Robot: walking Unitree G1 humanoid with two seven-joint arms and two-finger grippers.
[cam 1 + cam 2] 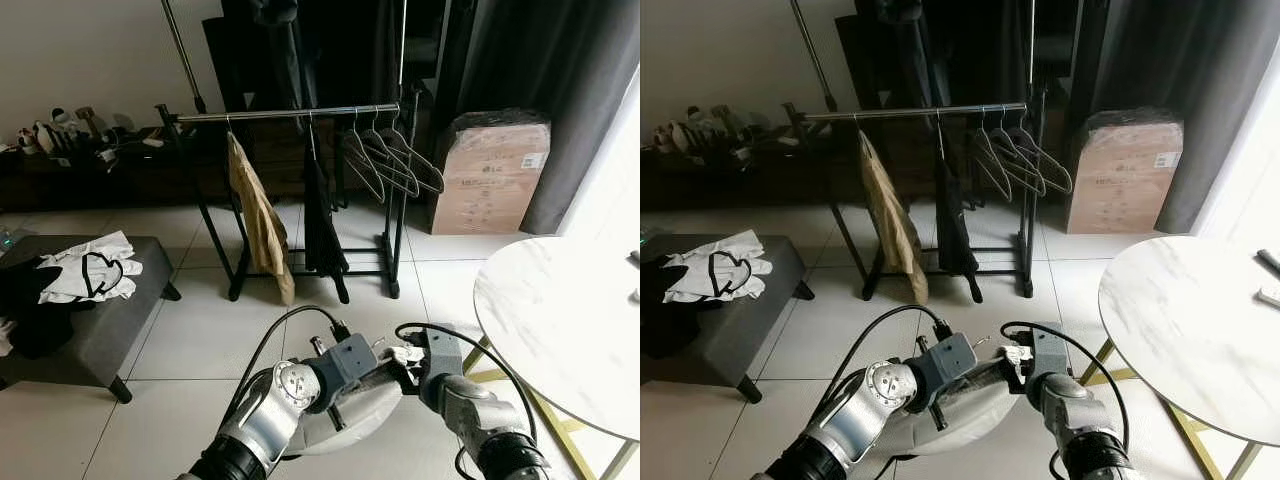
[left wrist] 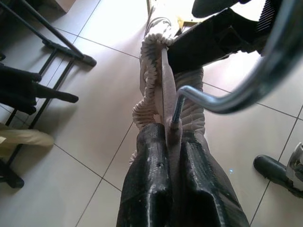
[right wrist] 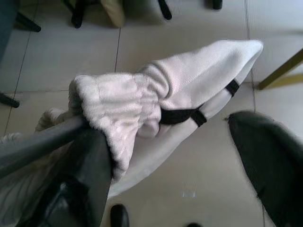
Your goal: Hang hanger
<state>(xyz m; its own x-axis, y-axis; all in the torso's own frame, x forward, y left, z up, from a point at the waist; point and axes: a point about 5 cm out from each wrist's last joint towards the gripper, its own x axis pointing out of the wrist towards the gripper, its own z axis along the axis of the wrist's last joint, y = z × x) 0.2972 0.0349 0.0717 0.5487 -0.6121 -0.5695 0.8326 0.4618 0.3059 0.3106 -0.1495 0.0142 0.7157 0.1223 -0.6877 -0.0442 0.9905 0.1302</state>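
Next, my right gripper pinches the garment by its gathered ribbed edge, since the cloth beyond that edge hangs slack and smooth.
I hold a pale pink ribbed garment [image 3: 189,94] on a hanger low in front of me, above the tiled floor. My left gripper [image 2: 170,137] is shut on the hanger's neck and the gathered cloth, just below the metal hook [image 2: 227,101]. My right gripper [image 3: 173,137] stands open around the garment's shoulder, one finger [image 3: 92,161] against the cloth and the other well apart. Ahead stands a black clothes rack with a metal rail [image 1: 290,115]. It carries a tan garment [image 1: 255,215], a black garment [image 1: 320,215] and several empty hangers [image 1: 390,155].
A grey bench [image 1: 100,330] with white and black clothes lies to the left. A round marble table [image 1: 570,320] on gold legs is close on the right. A cardboard box [image 1: 495,175] and dark curtain stand behind the rack's right end.
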